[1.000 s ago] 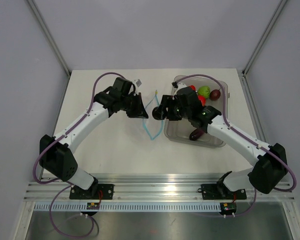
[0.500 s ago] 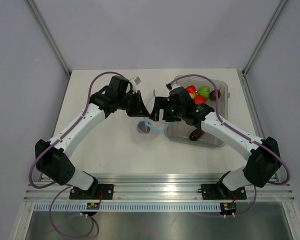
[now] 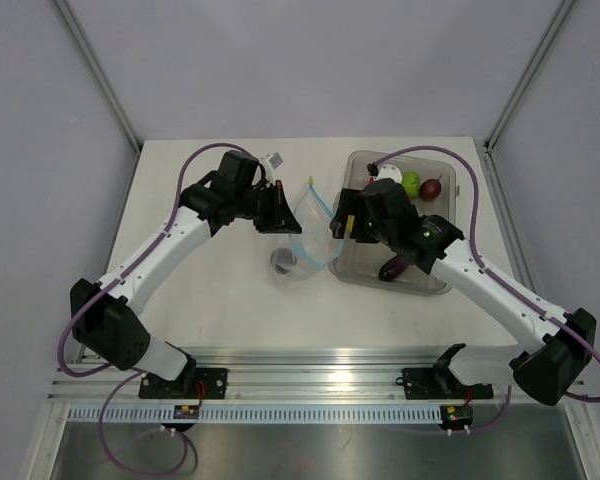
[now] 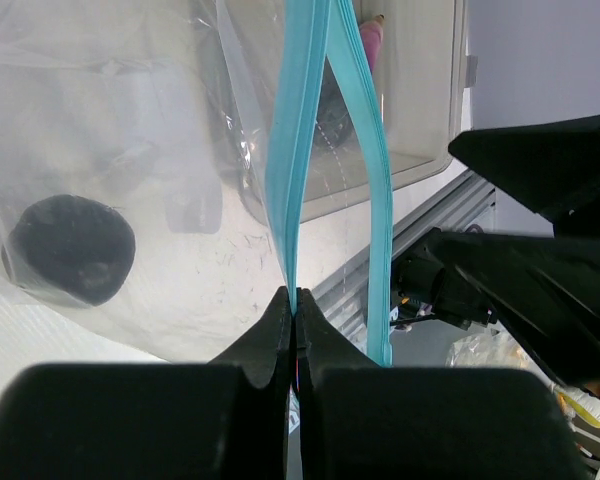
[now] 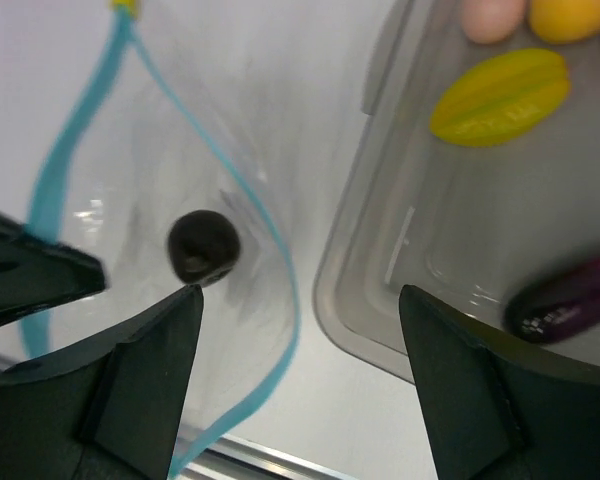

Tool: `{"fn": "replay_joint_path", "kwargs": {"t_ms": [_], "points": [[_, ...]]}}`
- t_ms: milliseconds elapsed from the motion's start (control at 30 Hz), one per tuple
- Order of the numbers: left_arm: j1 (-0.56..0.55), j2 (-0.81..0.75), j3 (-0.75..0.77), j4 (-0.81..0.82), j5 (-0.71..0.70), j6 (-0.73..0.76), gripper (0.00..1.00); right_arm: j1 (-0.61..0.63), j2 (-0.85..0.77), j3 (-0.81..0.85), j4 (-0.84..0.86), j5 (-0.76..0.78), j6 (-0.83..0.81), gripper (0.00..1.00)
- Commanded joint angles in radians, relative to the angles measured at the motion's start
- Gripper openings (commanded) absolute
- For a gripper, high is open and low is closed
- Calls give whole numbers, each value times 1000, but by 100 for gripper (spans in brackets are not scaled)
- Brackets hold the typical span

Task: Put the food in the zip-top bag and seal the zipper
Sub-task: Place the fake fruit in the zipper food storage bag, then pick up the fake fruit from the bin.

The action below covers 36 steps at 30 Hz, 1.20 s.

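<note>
My right gripper will next grab the purple eggplant across its narrow body (image 3: 394,267) (image 5: 576,294) and keep its length along the bag's opening, so it can go inside.
The clear zip-top bag (image 3: 302,235) hangs open between the arms. My left gripper (image 3: 280,212) is shut on one side of its light-blue zipper (image 4: 305,150), pinched at the fingertips (image 4: 296,300). One dark round food piece (image 3: 283,261) lies inside the bag and also shows in the left wrist view (image 4: 68,248) and the right wrist view (image 5: 203,246). My right gripper (image 3: 337,226) is open and empty (image 5: 300,295), between the bag's zipper (image 5: 293,341) and the bin. More food lies in the bin: a green fruit (image 3: 410,183), a dark red one (image 3: 432,187), the purple eggplant (image 3: 395,268) and a yellow-green fruit (image 5: 500,95).
The grey translucent bin (image 3: 420,282) stands right of the bag, its rounded corner (image 5: 350,300) just beside my right fingers. The table's metal rail (image 3: 320,385) runs along the near edge. Frame posts stand at the far corners.
My right gripper let the dark round piece drop into the bag, opened, and drew back to the right toward the bin. My left gripper kept its hold on the zipper.
</note>
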Motion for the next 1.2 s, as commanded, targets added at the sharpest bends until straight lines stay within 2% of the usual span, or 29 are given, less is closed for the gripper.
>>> {"fn": "replay_joint_path", "kwargs": {"t_ms": [0, 67, 167, 367, 467, 600, 767, 867, 1000, 1133, 1167], "points": [[-4, -25, 42, 29, 2, 12, 0, -25, 26, 8, -190, 217, 50, 87], [-4, -26, 35, 28, -8, 13, 0, -127, 26, -25, -229, 228, 90, 87], [-4, -29, 27, 34, -8, 16, 0, -299, 16, -135, -196, 101, 131, 88], [-4, -25, 30, 31, -12, 27, 0, -393, 131, -188, -188, 84, 220, 91], [-4, -25, 30, 28, -11, 29, 0, -445, 189, -217, -122, 38, 254, 91], [-4, -22, 32, 19, -11, 36, 0, -488, 264, -231, -36, 7, 266, 90], [-4, -17, 22, 22, -9, 38, 0, -508, 364, -217, -8, 3, 271, 87], [-6, -14, 21, 25, -8, 35, 0, -517, 396, -231, 37, -6, 269, 81], [-6, -15, 22, 25, -9, 35, 0, -523, 395, -240, 59, -8, 268, 52], [-6, -11, 24, 22, -15, 35, 0, -523, 301, -259, 74, -11, 242, 34], [-6, -6, 26, 22, -14, 33, 0, -522, 275, -260, 73, -19, 225, 32]]}}
